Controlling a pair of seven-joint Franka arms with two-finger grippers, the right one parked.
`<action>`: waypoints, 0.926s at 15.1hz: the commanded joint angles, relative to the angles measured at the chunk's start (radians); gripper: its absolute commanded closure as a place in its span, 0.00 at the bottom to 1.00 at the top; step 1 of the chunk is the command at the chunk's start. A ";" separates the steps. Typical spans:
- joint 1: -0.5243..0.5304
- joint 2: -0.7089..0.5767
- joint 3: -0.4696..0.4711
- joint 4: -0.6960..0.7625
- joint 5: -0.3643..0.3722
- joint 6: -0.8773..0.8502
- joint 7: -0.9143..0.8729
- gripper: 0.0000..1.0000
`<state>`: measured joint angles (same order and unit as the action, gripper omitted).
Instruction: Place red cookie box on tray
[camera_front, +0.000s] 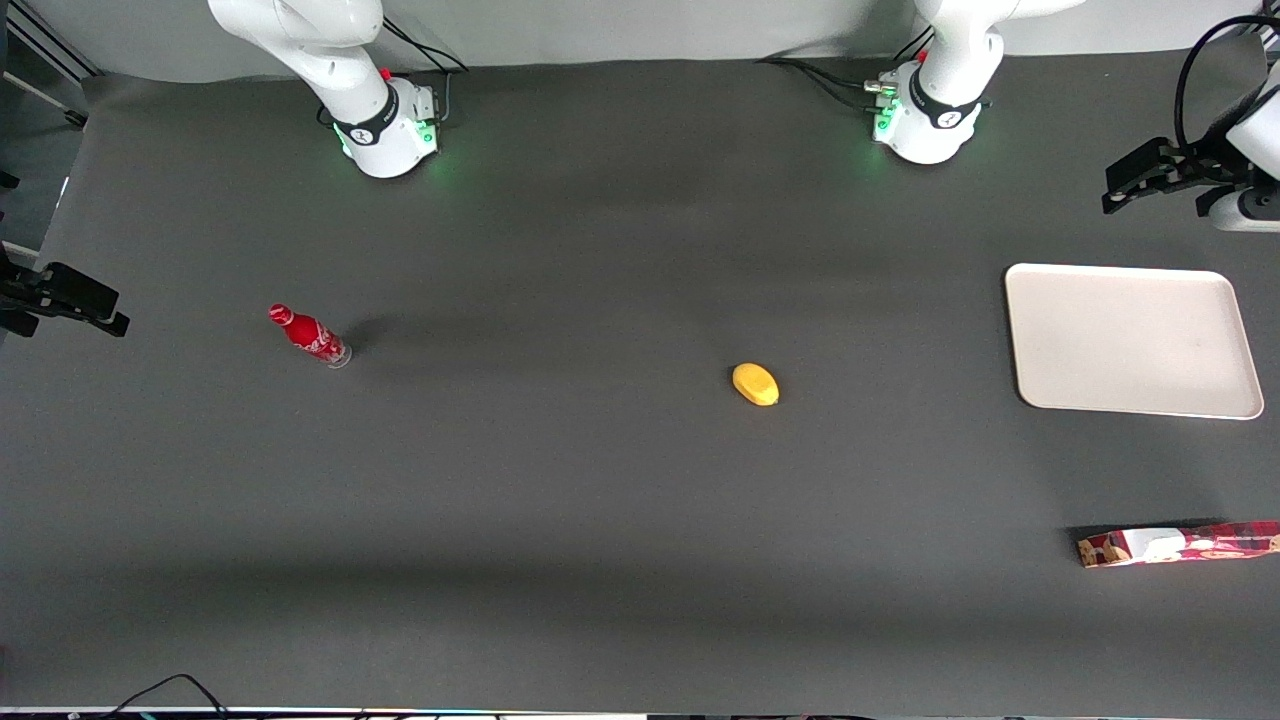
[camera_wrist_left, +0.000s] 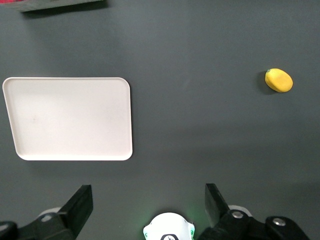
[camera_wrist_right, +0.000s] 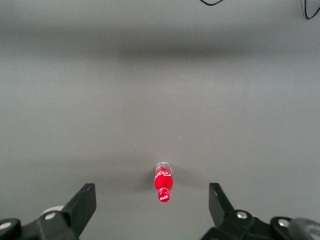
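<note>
I should next take hold of the red cookie box around its middle. Then my gripper will set the box on the tray.
The red cookie box stands on its long narrow side near the table's front edge at the working arm's end, partly cut off by the frame edge. Only a thin strip of the red cookie box shows in the left wrist view. The off-white tray sits bare, farther from the front camera than the box, with a stretch of table between them. My gripper hangs open high above the table, farther from the front camera than the tray. Nothing is between its fingers.
A yellow lemon-like fruit rests near the table's middle. A small red bottle stands toward the parked arm's end. The working arm's base is at the back edge.
</note>
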<state>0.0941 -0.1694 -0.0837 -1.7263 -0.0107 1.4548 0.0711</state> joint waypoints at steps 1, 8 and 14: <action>-0.001 0.025 -0.002 0.045 0.018 -0.025 0.009 0.00; 0.004 0.025 0.019 0.053 0.024 -0.050 0.004 0.00; 0.003 0.258 0.108 0.342 0.069 -0.094 -0.054 0.00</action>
<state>0.0980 -0.0868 -0.0177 -1.5988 0.0302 1.4179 0.0705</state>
